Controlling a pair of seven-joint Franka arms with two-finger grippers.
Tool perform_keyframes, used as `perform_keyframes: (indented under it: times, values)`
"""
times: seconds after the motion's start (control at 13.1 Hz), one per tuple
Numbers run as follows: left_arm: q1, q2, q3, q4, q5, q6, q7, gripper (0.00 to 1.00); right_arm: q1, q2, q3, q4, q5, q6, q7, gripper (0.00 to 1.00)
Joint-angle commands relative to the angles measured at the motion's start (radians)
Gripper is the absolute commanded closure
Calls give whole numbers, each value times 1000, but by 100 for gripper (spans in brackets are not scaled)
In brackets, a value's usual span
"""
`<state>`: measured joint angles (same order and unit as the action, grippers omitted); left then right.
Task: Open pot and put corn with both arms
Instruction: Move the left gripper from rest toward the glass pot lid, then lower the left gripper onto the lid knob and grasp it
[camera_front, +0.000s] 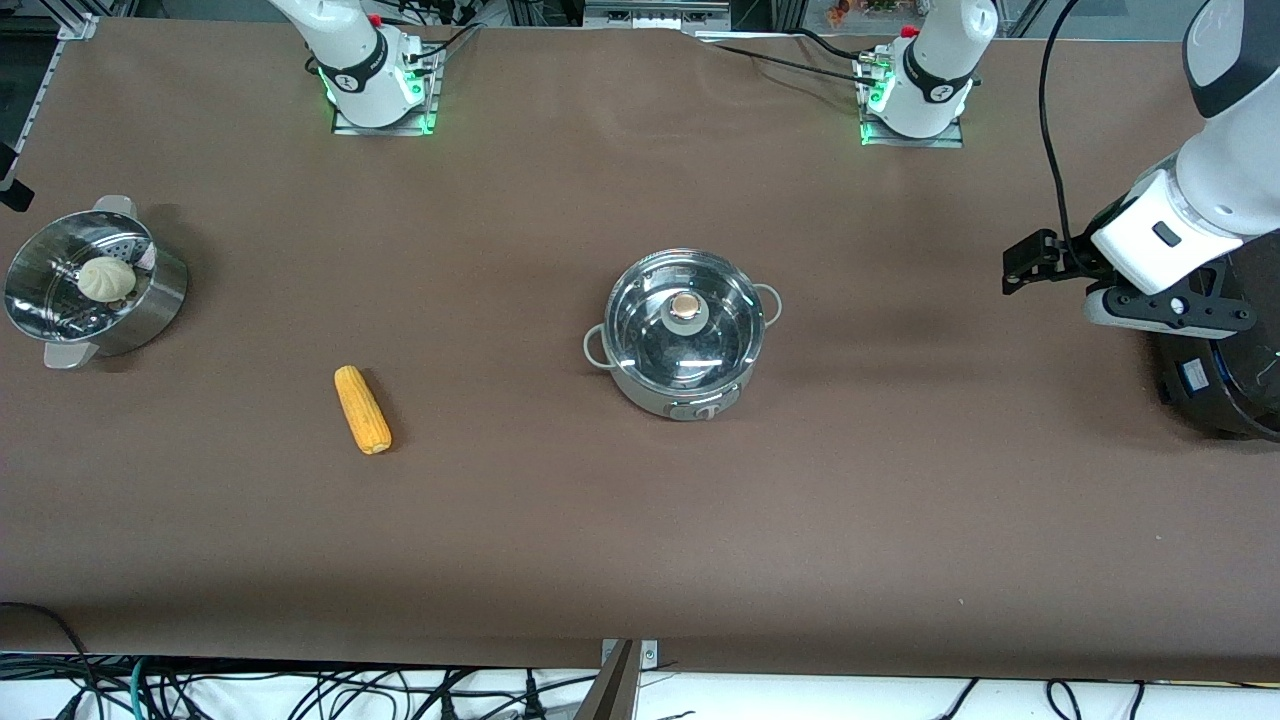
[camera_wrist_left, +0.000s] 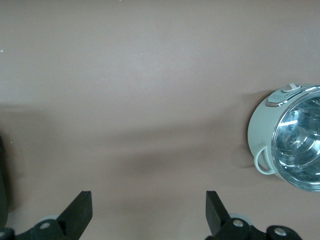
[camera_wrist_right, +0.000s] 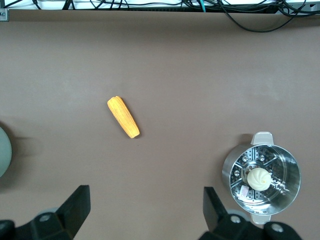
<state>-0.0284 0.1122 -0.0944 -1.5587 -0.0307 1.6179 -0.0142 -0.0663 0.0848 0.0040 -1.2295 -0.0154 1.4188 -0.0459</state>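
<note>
I should grab the glass lid by its copper-topped knob (camera_front: 685, 304) with my left gripper next. That will open the steel pot (camera_front: 685, 385).
The steel pot (camera_front: 685, 385) stands mid-table with its glass lid (camera_front: 650, 335) on and the copper-topped knob (camera_front: 685, 304) at the centre. The corn (camera_front: 362, 408) lies flat on the table toward the right arm's end, a little nearer the front camera than the pot. My left gripper (camera_wrist_left: 148, 202) is open and empty, high over bare table beside the pot (camera_wrist_left: 260, 130), toward the left arm's end. My right gripper (camera_wrist_right: 146, 200) is open and empty, high over the table, with the corn (camera_wrist_right: 123, 117) below it. The right gripper's tip shows at the left edge of the front view.
A steel steamer pot (camera_front: 150, 300) with a white bun (camera_front: 106, 278) stands at the right arm's end; it also shows in the right wrist view (camera_wrist_right: 285, 195). A big black cooker (camera_front: 1225, 370) stands at the left arm's end, under the left arm's wrist (camera_front: 1150, 240).
</note>
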Motion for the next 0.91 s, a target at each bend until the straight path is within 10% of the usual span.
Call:
perform_keyframes:
  times: [0.0,0.84]
  values:
    - [-51,7,5,32,-23,-15,-47,0,2,-11,4,-11,-12,-1,-6,0]
    - [-586,293,-1,111,-17,181,-857,0,2,-10,2,-11,-14,0,-8,0]
